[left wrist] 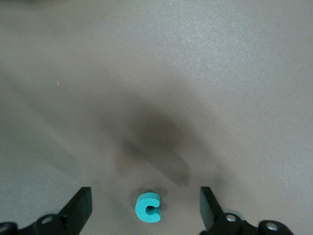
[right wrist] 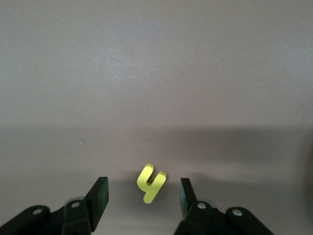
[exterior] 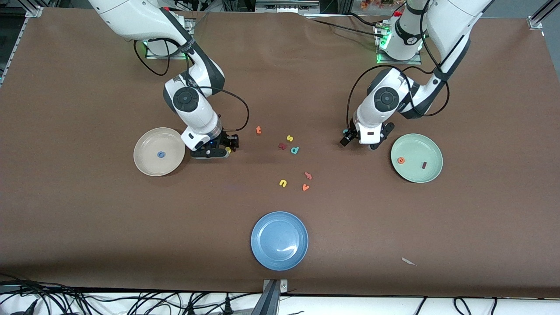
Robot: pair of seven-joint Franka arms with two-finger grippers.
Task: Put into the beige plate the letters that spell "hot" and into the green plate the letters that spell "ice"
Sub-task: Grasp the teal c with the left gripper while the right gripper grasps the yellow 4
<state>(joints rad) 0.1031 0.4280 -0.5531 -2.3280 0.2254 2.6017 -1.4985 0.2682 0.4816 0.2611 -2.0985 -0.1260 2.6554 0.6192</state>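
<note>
The left gripper grabs the teal c by its curved back and open ends next, to spell ice in the green plate (exterior: 431, 151).
My left gripper (left wrist: 145, 209) is open low over the table beside the green plate (exterior: 431, 151), with a teal c (left wrist: 148, 207) lying loose between its fingers. That plate holds an orange e (exterior: 400, 160) and a dark red i (exterior: 424, 165). My right gripper (right wrist: 143, 198) is open next to the beige plate (exterior: 148, 164), straddling a yellow h (right wrist: 151, 182) without touching it. A blue o (exterior: 161, 154) lies in the beige plate. The orange t (exterior: 258, 129) rests on the table between the arms. In the front view the left gripper (exterior: 359, 139) and right gripper (exterior: 225, 151) both point down.
Loose letters lie mid-table: a yellow s (exterior: 289, 138), a dark red letter (exterior: 282, 146), a teal p (exterior: 295, 150), an orange letter (exterior: 308, 176), a yellow u (exterior: 283, 183) and an orange v (exterior: 306, 187). A blue plate (exterior: 279, 256) sits nearest the front camera.
</note>
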